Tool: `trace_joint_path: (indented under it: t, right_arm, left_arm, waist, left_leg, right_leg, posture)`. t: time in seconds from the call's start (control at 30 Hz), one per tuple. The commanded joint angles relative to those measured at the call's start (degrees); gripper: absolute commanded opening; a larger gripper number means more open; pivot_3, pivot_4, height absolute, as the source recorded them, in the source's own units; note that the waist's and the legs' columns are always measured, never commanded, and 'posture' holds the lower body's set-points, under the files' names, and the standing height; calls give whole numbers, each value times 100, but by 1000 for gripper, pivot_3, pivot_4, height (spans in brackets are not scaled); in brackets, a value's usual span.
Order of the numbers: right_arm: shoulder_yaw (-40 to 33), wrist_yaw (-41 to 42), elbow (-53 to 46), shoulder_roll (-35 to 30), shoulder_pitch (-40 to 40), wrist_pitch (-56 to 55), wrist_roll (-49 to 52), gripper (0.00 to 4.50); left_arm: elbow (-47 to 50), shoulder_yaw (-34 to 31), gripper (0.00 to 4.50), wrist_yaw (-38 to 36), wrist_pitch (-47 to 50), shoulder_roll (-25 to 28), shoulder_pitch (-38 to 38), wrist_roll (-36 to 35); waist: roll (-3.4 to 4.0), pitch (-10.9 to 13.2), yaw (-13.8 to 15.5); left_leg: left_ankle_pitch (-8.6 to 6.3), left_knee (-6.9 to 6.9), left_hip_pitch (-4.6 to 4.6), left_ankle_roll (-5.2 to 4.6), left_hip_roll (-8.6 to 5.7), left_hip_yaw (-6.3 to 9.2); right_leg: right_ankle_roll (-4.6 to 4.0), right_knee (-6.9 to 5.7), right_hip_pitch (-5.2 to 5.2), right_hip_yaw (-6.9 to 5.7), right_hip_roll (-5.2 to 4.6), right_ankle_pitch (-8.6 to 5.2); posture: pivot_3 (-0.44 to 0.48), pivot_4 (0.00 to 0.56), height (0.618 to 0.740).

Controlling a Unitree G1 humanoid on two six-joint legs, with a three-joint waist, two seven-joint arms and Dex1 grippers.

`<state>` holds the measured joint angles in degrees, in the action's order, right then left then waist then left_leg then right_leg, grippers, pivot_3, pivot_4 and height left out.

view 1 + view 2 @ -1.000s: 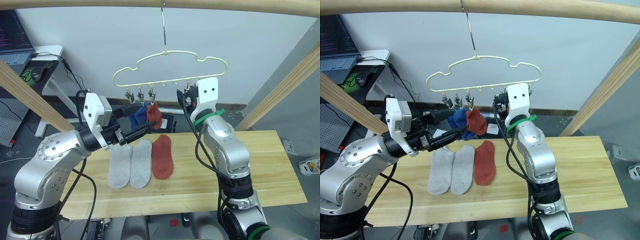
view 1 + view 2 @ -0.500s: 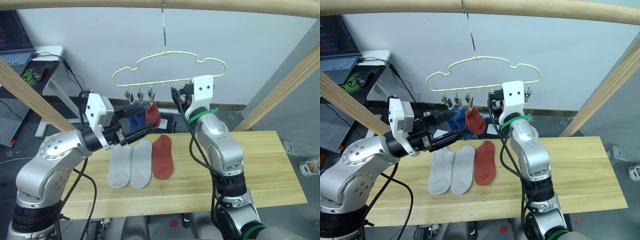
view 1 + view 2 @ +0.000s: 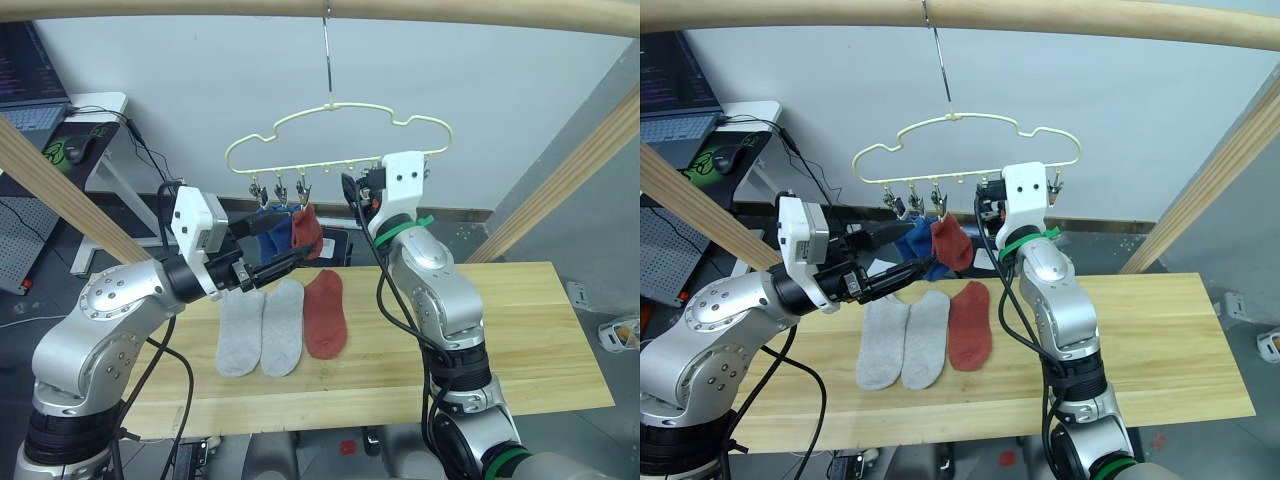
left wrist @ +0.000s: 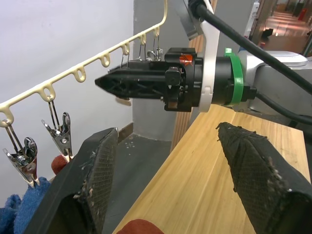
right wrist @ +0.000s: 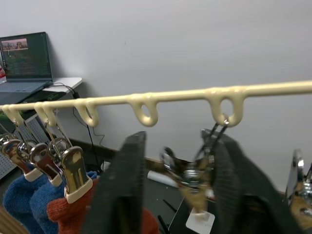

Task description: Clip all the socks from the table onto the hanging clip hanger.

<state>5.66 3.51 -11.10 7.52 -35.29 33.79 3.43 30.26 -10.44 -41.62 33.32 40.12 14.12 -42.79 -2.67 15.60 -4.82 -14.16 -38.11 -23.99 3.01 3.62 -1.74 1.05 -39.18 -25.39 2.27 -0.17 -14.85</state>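
Observation:
The light grey sock next needs my left gripper on its cuff [image 3: 241, 301] to hang from the pale-yellow clip hanger.
The pale-yellow clip hanger [image 3: 340, 106] hangs by its hook over the table [image 3: 520, 330]. Two blue socks [image 3: 268, 234] and one rust red sock [image 3: 307, 228] hang from its left clips. Two grey socks [image 3: 241, 338] and a rust red sock [image 3: 325, 312] lie flat side by side on the wood. My right gripper [image 5: 181, 146] is up at the bar, open, its fingers either side of a bare metal clip [image 5: 194, 174]. My left gripper [image 4: 166, 131] is open and holds nothing, just left of the hung socks and below the bar.
A thick wooden pole [image 3: 320, 8] carries the hook, with slanted wooden beams at the left [image 3: 60, 190] and right [image 3: 560, 180]. A white desk [image 3: 95, 105] with a laptop stands back left. The right half of the tabletop is bare.
Over the last second my right gripper moved left along the bar to a middle clip, then held still. The left arm barely moved.

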Motion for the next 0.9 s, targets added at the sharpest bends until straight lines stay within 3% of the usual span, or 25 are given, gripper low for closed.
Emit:
trace_joint_path:
  t: [0.03, 0.13, 0.33, 0.5, 0.63, 0.9]
  right_arm:
    - [32, -25, -140, 27, -123, -211, 19, 561]
    - [42, -22, -139, 27, -118, -225, 19, 5]
    - [40, -16, -144, 11, -129, -237, 13, 5]
    - [52, 6, -212, -33, -145, -202, 7, 5]
    - [71, 19, -312, -65, -141, -116, 17, 0]
    - [93, 45, -554, -116, -109, 236, 61, 0]
  left_arm:
    - [131, -22, 3495, 33, -16, -23, 42, -40]
    - [145, -34, 3495, 47, -3, -17, 13, -43]
    - [163, -187, 3495, 264, 193, 6, -145, -127]
    - [213, -252, 3495, 986, 42, -193, -754, 542]
    - [343, -205, 4479, 1468, -160, -514, -1363, 1053]
    - [-173, -213, 4479, 2611, -248, -1332, -1973, 2053]
  waist:
    - [0, 0, 0]
    - [0, 0, -2]
    - [0, 0, -5]
    - [1, 0, -16]
    - [1, 0, -11]
    - [4, 4, -3]
  left_leg:
    - [0, 0, 0, 0, 0, 0]
    - [0, 0, 0, 0, 0, 0]
    - [0, 0, 1, 0, 1, 0]
    - [0, 0, 3, 0, 2, 0]
    - [-1, 1, 6, -1, 4, -3]
    - [2, 0, 12, -7, 3, -4]
  right_leg:
    - [0, 0, 0, 0, 0, 0]
    - [0, -1, 0, 0, 0, 0]
    - [0, -2, -1, 0, 0, 0]
    - [0, -5, -1, 1, 0, 0]
    - [0, -6, -1, 4, -1, 0]
    - [-5, -16, 0, 5, -4, 3]
  posture:
    - [-110, 210, 740]
    - [-108, 212, 740]
    - [-107, 214, 740]
    - [-103, 225, 740]
    - [-102, 242, 740]
    - [-109, 293, 740]
